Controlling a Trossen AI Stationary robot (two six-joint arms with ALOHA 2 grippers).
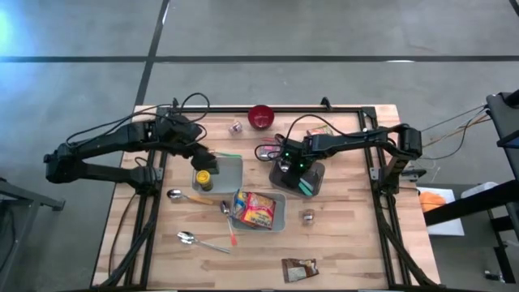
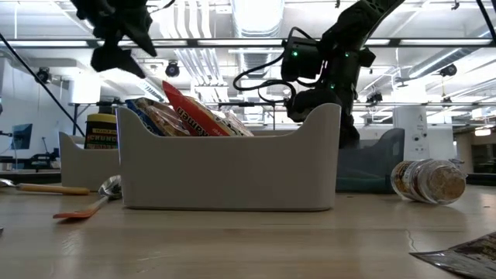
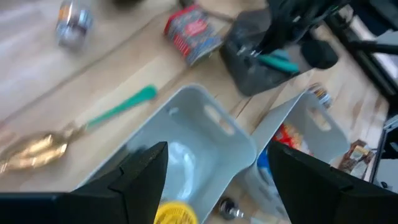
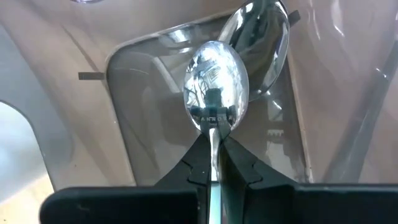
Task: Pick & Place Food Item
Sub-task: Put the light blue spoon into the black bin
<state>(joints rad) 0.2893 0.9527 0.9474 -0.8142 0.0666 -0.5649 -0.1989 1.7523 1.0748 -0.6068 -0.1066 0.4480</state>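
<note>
The metal spoon's bowl [image 4: 214, 78] overlaps another spoon's bowl in the outline of the dark bin's bottom, so it is time to open my right gripper now.
A white bin [image 1: 278, 212] at the table's middle holds bright food packets [image 1: 256, 208]. My right gripper [image 4: 214, 155] is shut on a metal spoon [image 4: 216, 78] and points down into a dark see-through bin [image 1: 312, 180]. A teal handle [image 1: 306, 186] shows in that bin. My left gripper [image 3: 227, 186] hangs open over a pale grey bin [image 3: 199, 134], in which a yellow-lidded jar [image 1: 203, 176] stands. In the low view the left gripper [image 2: 116, 39] is high at the left and the right gripper [image 2: 310, 97] stands behind the white bin [image 2: 225, 167]. My right gripper pinches the spoon's thin neck [image 4: 214, 132] between its two fingers, just behind the spoon's bowl. The fingers come steeply from above and lie along the spoon. Its bowl points ahead of them, down into the dark bin; whether it touches the floor I cannot tell.
A red bowl [image 1: 260, 116], a small jar [image 1: 236, 127] and a red packet [image 1: 319, 130] lie at the far side. Loose spoons [image 1: 174, 195] [image 1: 190, 238], a small jar [image 1: 308, 216] and a packet [image 1: 298, 269] lie nearer. A teal-handled spoon [image 3: 118, 109] shows in the left wrist view.
</note>
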